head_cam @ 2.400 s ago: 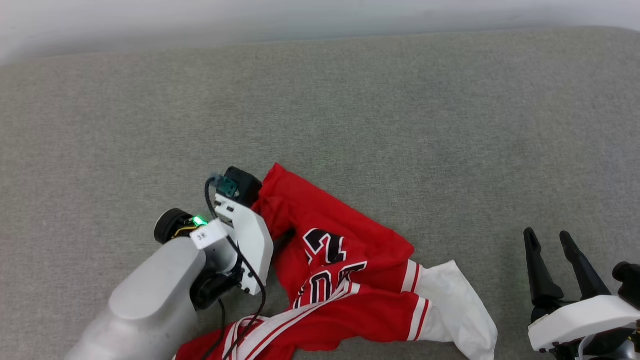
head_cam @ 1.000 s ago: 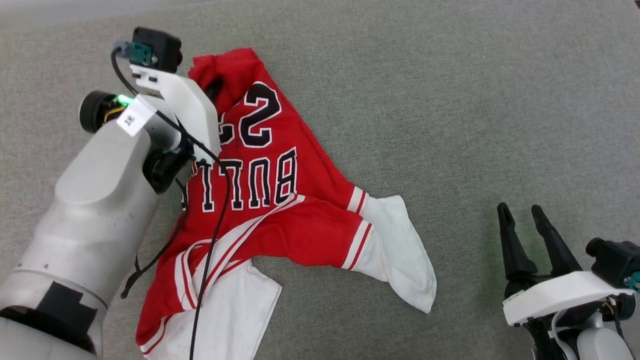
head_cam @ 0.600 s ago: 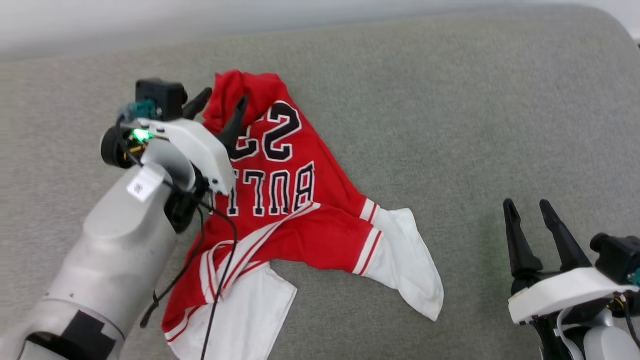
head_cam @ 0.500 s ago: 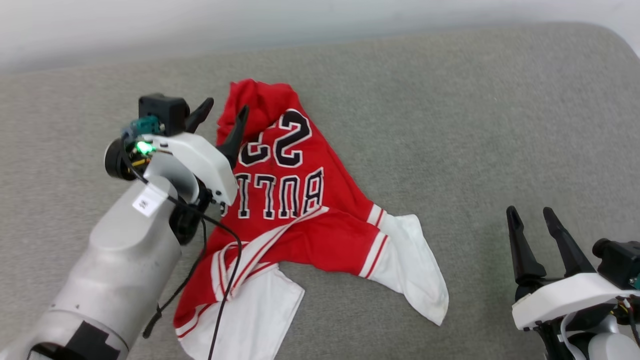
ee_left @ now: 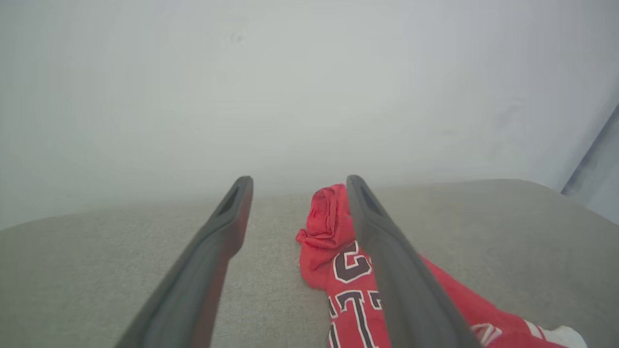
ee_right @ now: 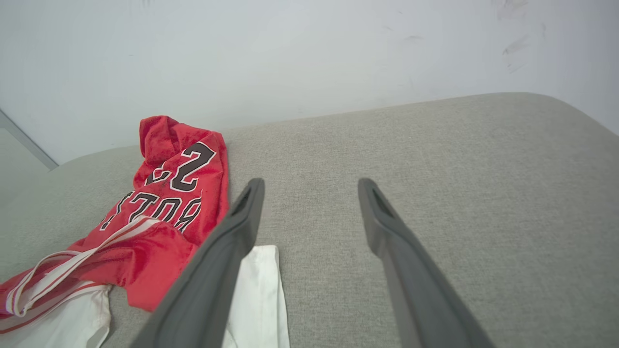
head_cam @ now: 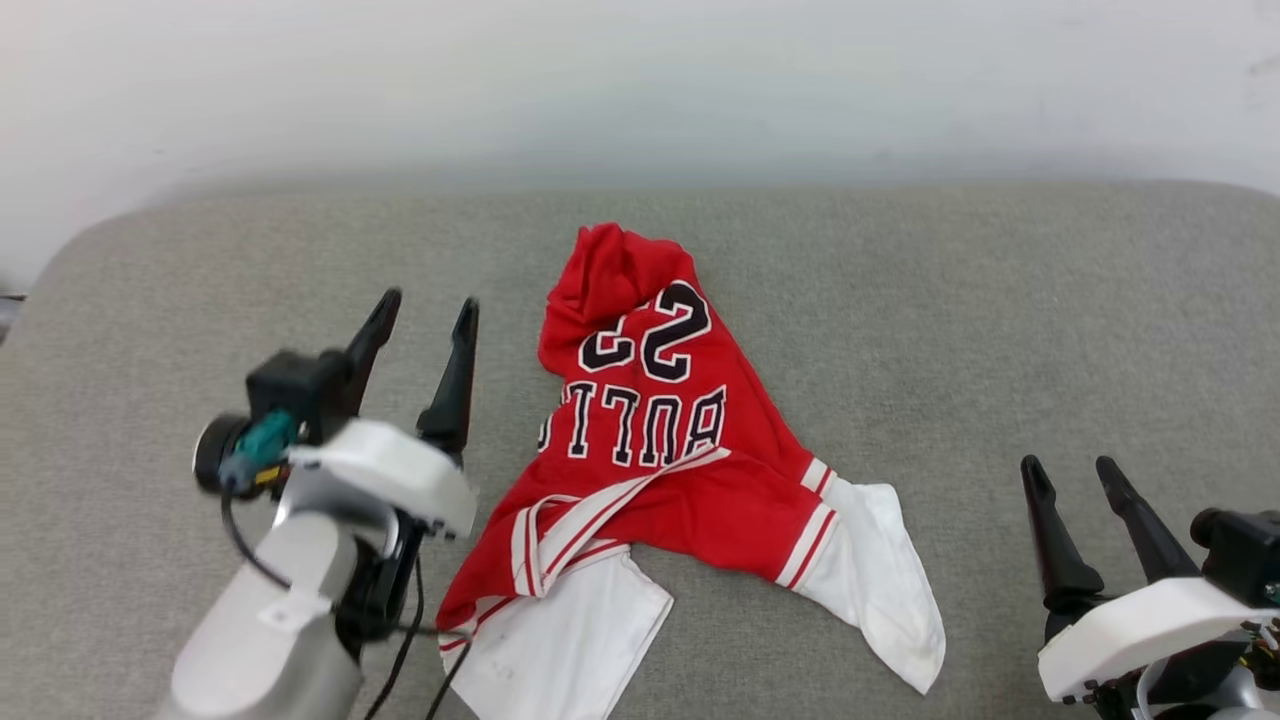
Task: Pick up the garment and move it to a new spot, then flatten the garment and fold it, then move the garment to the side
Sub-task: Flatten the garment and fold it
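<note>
I will next grab the shirt by its white sleeve end [head_cam: 894,600] with my right gripper, to pull the red shirt's lettered body [head_cam: 674,384] flat for folding.
The garment [head_cam: 655,430], a red shirt with dark lettering and white sleeve ends, lies crumpled in the middle of the grey surface. Its bunched top end points toward the wall. My left gripper [head_cam: 428,310] stands open to the garment's left, apart from it, with nothing between its fingers. In the left wrist view the garment [ee_left: 329,237] shows partly behind the right finger [ee_left: 387,251] of the open left gripper [ee_left: 295,181]. My right gripper [head_cam: 1072,470] is open at the lower right, clear of the cloth. The right wrist view has the garment [ee_right: 174,193] left of the open right gripper [ee_right: 309,183].
The grey cushioned surface [head_cam: 950,320] runs wide on both sides of the garment and ends at a pale wall [head_cam: 640,90] behind. Its rounded corner [head_cam: 70,250] lies at the far left. A black cable [head_cam: 410,640] hangs from my left arm.
My left gripper opened, let go of the garment's top end and drew back to the left. The garment now lies loose. The head camera tilted up, showing the wall.
</note>
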Controlling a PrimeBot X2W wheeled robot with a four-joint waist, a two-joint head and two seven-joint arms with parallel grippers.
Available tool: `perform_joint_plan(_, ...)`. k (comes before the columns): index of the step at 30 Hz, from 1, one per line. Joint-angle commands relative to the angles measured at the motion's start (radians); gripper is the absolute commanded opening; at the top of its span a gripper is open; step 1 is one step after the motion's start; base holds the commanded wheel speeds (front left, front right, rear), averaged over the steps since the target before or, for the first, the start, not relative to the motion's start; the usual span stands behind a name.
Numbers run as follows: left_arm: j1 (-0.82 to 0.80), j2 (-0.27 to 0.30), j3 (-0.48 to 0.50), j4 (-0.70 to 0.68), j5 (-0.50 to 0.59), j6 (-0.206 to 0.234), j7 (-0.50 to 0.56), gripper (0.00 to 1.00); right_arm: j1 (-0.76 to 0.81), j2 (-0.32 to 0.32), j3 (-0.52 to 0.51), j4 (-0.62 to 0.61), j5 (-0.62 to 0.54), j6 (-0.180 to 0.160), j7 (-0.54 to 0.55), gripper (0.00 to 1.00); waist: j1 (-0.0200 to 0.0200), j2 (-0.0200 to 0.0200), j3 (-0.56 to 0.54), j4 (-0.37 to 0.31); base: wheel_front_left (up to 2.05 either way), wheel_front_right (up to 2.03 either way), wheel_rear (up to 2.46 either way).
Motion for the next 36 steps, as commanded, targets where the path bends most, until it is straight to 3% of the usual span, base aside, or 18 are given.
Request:
perform_joint_plan(1,0.028,0.005,0.008,-0.011,0.009,0.007,-0.002,1.00,0.011,0.001,0.000,-0.006,-0.007,-0.001,0.002,1.00,0.0002,-0.0001,-0.014,0.012,0.00,0.00,0.00)
perform_joint_plan(9,0.272,0.004,0.112,-0.197,0.078,0.083,-0.002,1.00,0.050,0.001,-0.003,-0.034,-0.021,-0.001,0.030,1.00,0.0002,-0.0001,-0.054,0.028,0.00,0.00,0.00)
perform_joint_plan(16,0.419,0.010,0.157,-0.291,0.095,0.111,-0.002,1.00,0.093,0.001,-0.012,-0.044,-0.045,-0.001,0.088,1.00,0.0002,-0.0001,-0.067,0.042,0.00,0.00,0.00)
perform_joint_plan(22,0.468,0.022,0.156,-0.345,0.107,0.120,0.000,1.00,0.133,-0.003,0.011,-0.005,-0.068,-0.001,0.346,1.00,0.0002,-0.0001,-0.060,0.056,0.00,0.00,0.00)
perform_joint_plan(27,0.478,0.030,0.147,-0.376,0.108,0.122,0.007,1.00,0.129,-0.050,0.080,0.001,-0.055,-0.001,0.537,1.00,0.0002,-0.0001,-0.034,0.077,0.00,0.00,0.00)
perform_joint_plan(36,0.445,0.003,0.129,-0.383,0.100,0.111,0.006,1.00,0.017,-0.145,0.223,0.084,-0.037,-0.001,0.607,1.00,0.0002,-0.0001,0.016,0.124,0.00,0.00,0.00)
